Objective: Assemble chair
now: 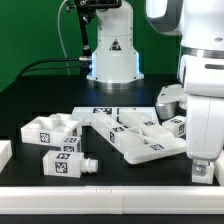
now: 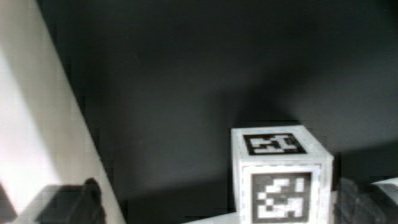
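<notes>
My fingers are above the top of the upright tagged block (image 2: 281, 180), so my gripper should lower to the block first, then close on it.
The chair is in loose white tagged parts on the black table. In the exterior view a blocky piece (image 1: 50, 130) lies at the left, a short block with a peg end (image 1: 65, 163) in front of it, and flat slabs (image 1: 135, 137) overlap in the middle. My gripper (image 1: 203, 170) hangs low at the exterior view's right, near the slabs' end. In the wrist view a tagged white block (image 2: 281, 172) stands upright between my dark fingers (image 2: 71, 205), nearer the far one. The gripper (image 2: 228, 208) is open and touches nothing.
The marker board (image 1: 108, 110) lies behind the slabs. Another white part (image 1: 168, 98) sits at the back right, by the robot's body. A white rim (image 1: 100, 195) runs along the table's front and a white piece (image 1: 4, 155) pokes in at the left edge.
</notes>
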`<state>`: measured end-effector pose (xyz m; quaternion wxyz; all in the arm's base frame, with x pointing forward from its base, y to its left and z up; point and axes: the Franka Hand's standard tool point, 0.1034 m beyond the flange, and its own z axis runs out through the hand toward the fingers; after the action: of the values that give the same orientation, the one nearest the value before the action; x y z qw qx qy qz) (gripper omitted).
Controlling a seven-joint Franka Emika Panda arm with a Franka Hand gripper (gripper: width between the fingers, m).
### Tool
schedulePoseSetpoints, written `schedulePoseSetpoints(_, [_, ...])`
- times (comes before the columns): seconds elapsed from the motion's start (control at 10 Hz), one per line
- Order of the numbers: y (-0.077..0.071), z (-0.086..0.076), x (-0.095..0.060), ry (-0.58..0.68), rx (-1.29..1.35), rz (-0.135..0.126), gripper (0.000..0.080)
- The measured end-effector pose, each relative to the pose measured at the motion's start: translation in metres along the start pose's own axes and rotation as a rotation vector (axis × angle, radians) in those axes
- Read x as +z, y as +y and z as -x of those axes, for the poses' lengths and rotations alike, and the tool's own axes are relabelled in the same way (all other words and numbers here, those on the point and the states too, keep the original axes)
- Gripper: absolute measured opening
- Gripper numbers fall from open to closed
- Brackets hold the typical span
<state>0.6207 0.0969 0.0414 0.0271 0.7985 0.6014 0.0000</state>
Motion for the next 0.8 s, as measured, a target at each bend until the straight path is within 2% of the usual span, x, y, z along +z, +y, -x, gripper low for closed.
schedulePoseSetpoints(0.1, [-0.002,0.000,0.002,0.001,-0.001,-0.002,0.0650])
schedulePoseSetpoints(0.3, [-0.015,-0.002,0.010,-0.001,-0.010,-0.020,0.0650])
schedulePoseSetpoints(0.6, [-0.025,-0.008,0.028,0.020,-0.003,-0.014,0.0650])
schedulePoseSetpoints(0.7, [-0.025,-0.008,0.029,0.022,0.004,-0.012,0.0618])
schedulePoseSetpoints(0.8, [-0.025,-0.008,0.029,0.022,0.005,-0.012,0.0445])
